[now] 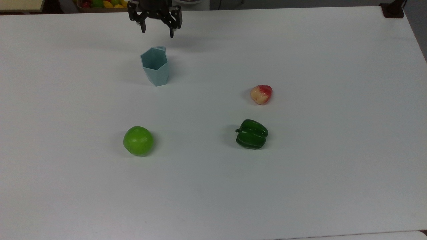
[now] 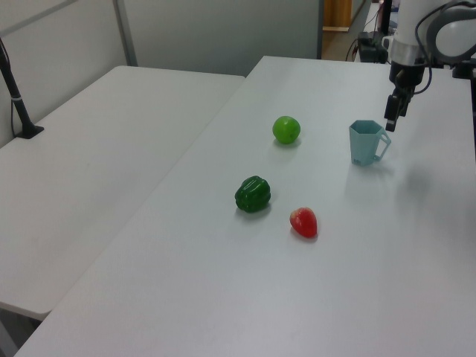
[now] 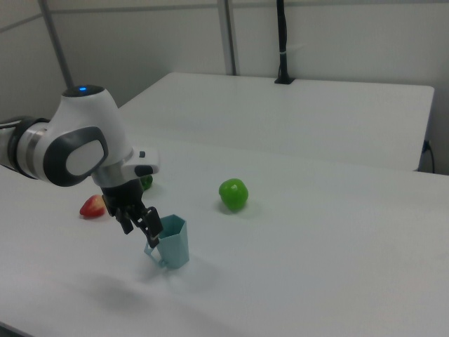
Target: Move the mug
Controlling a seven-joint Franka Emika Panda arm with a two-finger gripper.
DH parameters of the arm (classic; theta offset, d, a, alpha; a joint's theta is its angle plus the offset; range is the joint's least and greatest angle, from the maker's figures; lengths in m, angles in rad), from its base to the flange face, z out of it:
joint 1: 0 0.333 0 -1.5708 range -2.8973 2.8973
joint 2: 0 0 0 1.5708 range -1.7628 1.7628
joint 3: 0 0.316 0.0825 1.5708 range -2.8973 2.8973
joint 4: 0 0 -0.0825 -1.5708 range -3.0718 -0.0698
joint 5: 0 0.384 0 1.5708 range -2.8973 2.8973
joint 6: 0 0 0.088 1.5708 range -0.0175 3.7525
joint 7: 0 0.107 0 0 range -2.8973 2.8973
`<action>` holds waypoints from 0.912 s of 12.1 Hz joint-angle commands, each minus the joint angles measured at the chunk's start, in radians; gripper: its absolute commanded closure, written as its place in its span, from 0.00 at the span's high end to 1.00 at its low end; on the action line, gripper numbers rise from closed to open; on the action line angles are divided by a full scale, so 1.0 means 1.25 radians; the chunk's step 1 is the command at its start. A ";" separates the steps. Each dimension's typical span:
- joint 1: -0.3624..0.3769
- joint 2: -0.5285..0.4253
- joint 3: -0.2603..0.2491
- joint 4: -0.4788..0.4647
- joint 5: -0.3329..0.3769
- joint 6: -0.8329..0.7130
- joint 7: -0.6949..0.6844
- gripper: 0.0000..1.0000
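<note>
I will next grab the mug by its small handle [image 2: 384, 145] to move it across the white table.
The mug [image 1: 155, 66] is a pale teal-blue cup with a hexagonal body, standing upright on the white table [image 1: 300, 183] toward the top view's upper left. Its small handle faces the table's far edge. My gripper [image 1: 157, 33] hangs open just beyond the mug's handle side, above the rim and not touching it. In the left view the mug [image 2: 366, 143] stands right of centre and the gripper [image 2: 390, 119] hovers by its handle. In the right view the gripper [image 3: 140, 226] is close beside the mug [image 3: 173, 242] on the right view's left.
A green round fruit [image 1: 138, 140], a dark green pepper [image 1: 252, 134] and a red-yellow fruit [image 1: 261, 94] lie spread over the table. A basket of fruit [image 1: 100, 4] sits past the far edge. A second white table [image 2: 97, 149] adjoins on the left view's left.
</note>
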 commanded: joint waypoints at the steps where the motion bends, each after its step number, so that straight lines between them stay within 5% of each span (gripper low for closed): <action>1: 0.011 0.046 -0.011 -0.008 0.005 0.032 0.012 0.90; 8: 0.002 0.094 0.002 -0.007 0.006 0.075 0.012 0.74; 11: 0.002 0.111 0.002 -0.006 0.005 0.098 0.016 0.60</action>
